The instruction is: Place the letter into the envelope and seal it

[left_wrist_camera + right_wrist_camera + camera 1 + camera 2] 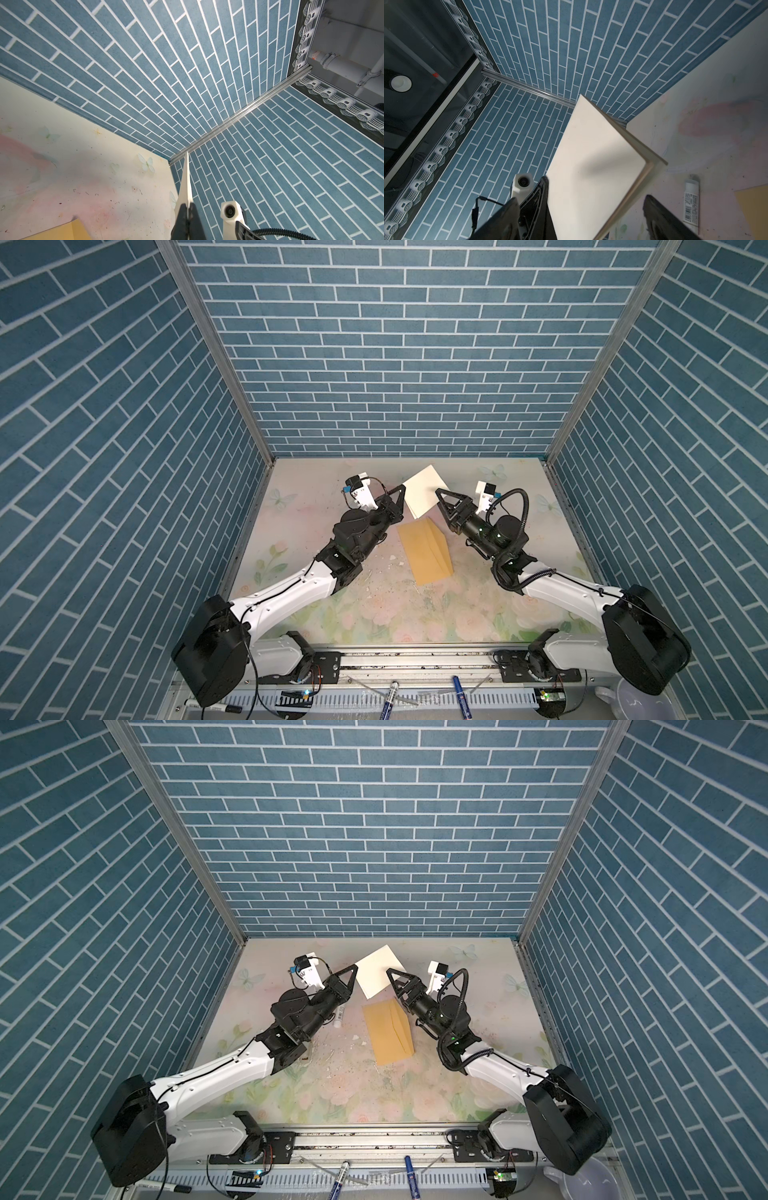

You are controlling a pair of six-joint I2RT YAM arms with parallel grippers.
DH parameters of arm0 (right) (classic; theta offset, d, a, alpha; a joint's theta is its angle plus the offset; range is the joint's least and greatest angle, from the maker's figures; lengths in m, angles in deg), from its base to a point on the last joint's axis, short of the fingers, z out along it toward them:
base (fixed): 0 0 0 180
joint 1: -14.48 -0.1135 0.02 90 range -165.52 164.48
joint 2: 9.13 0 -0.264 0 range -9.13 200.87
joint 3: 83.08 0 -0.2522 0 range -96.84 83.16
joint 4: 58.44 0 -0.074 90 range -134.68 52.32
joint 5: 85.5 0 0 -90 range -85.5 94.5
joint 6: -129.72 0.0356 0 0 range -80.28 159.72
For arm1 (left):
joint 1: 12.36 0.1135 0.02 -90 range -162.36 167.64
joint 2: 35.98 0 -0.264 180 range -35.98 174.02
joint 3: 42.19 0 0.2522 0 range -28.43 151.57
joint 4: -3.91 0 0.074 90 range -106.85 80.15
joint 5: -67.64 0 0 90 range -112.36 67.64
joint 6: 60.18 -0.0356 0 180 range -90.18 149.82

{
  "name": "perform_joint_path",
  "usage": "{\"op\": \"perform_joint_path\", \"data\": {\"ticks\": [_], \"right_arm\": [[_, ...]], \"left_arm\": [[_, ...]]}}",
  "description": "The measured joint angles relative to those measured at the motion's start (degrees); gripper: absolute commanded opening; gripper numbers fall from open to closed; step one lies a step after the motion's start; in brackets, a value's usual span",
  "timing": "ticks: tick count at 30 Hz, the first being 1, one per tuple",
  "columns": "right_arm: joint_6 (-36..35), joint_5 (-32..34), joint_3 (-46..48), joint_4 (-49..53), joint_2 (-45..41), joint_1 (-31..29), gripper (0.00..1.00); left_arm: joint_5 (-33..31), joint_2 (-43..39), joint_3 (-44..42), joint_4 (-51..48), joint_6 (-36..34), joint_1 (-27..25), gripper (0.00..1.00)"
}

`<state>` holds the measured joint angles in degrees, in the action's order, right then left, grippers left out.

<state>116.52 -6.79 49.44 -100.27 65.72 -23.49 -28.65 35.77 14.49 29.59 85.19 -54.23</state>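
The robot should next use its right gripper to grab the letter (424, 493) by the edge opposite the left gripper. The letter's other edge then stays free to go into the envelope (424, 551).
The letter (424, 493) (378, 975) is a folded cream sheet held up off the table at the back, in both top views. My left gripper (402, 489) (187, 205) is shut on one edge of it; the left wrist view shows the letter (186, 182) edge-on, rising from the closed fingertips. My right gripper (440, 495) (581, 199) is open on the opposite side, its jaws standing wide on either side of the letter (591, 166) without closing on it. The tan envelope (424, 551) (388, 1031) lies flat on the floral table (457, 605) below both grippers.
A white glue tube (338, 1015) (691, 203) lies left of the envelope, close to the left arm. Small paper scraps dot the table around the envelope. Markers (390, 695) and a pale bowl (623, 701) sit beyond the front rail. Blue brick walls close three sides.
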Motion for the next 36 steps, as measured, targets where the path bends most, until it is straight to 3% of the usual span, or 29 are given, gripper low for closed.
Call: {"op": "perform_joint_path", "data": {"ticks": [6, 14, 20, 28, 36], "right_arm": [[2.56, 0.74, 0.00, -4.44, 3.98, -1.18, 0.89], [4.44, 1.53, -0.09, -10.03, 8.33, -1.77, 0.65], [4.46, 2.29, -0.09, -12.70, 8.63, -1.90, 0.42], [3.17, 3.10, -0.09, -12.26, 8.63, -1.88, 0.03], [-4.22, 2.08, -0.28, -1.73, 5.38, -0.46, 0.00]], "left_arm": [[0.35, 0.00, -0.35, 0.94, 0.33, 0.00, 0.00], [1.18, 0.00, -0.76, 1.99, 0.52, 0.00, 0.00], [1.20, 0.33, -2.05, 2.54, 0.70, 0.00, 0.00], [1.20, 1.36, -4.44, 3.28, 0.52, 0.00, 0.01], [0.76, 1.55, -4.87, -0.31, -3.78, -0.02, 0.36]]}}
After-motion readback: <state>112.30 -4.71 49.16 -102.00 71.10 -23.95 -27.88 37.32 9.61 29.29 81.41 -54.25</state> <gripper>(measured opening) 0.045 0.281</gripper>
